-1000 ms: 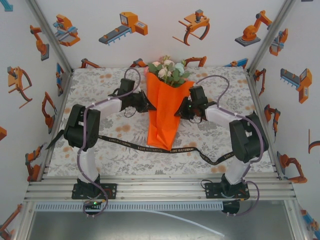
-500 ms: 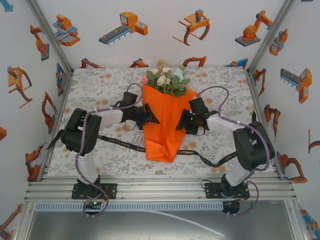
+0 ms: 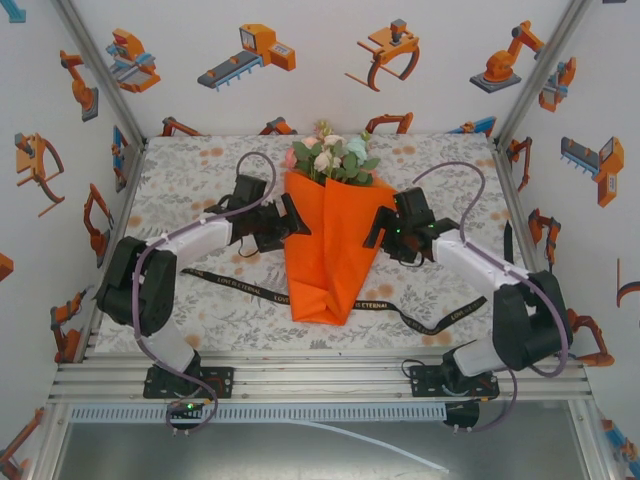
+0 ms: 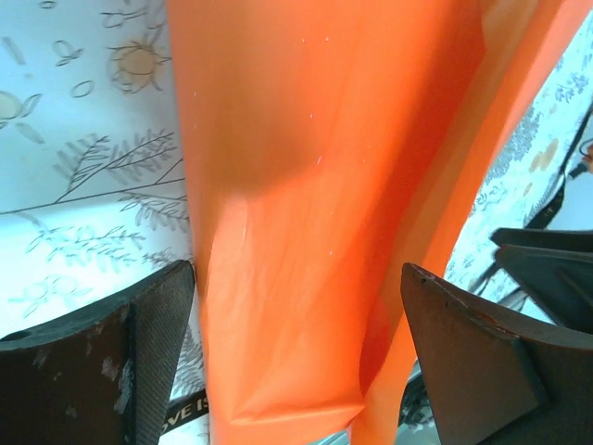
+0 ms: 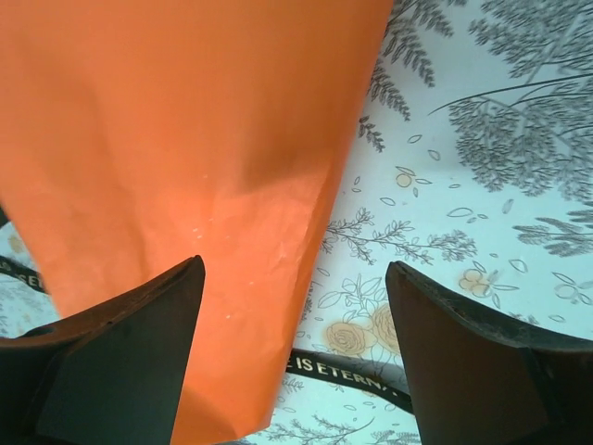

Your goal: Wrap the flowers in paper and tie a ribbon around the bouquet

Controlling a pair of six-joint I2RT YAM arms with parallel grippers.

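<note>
The black ribbon needs its length free to be tied around the bouquet, so my right gripper needs to grab the ribbon near its loose end (image 3: 471,308) next.
The bouquet lies flat in the middle of the table, its paper (image 3: 325,255) an orange cone with the narrow end toward me. The flowers (image 3: 335,158), pink, white and green, stick out at the far end. The black ribbon (image 3: 235,283) runs crosswise under the cone's lower part and comes out on the right (image 3: 440,318). My left gripper (image 3: 290,215) stands open at the cone's left edge, the paper (image 4: 315,185) lying below its spread fingers (image 4: 157,352). At the right edge my right gripper (image 3: 375,228) is open, over the paper's edge (image 5: 185,139), well behind the ribbon (image 5: 357,368).
A grey floral cover (image 3: 190,180) spreads over the table. Walls with robot stickers close in the left, back and right sides. An aluminium rail (image 3: 320,380) carrying the arm bases runs along the near edge. Purple-grey cables (image 3: 250,165) loop above both forearms.
The bouquet has come down from its raised position and now lies on the ribbon. Both grippers have opened, let go of the paper and drawn slightly outward.
</note>
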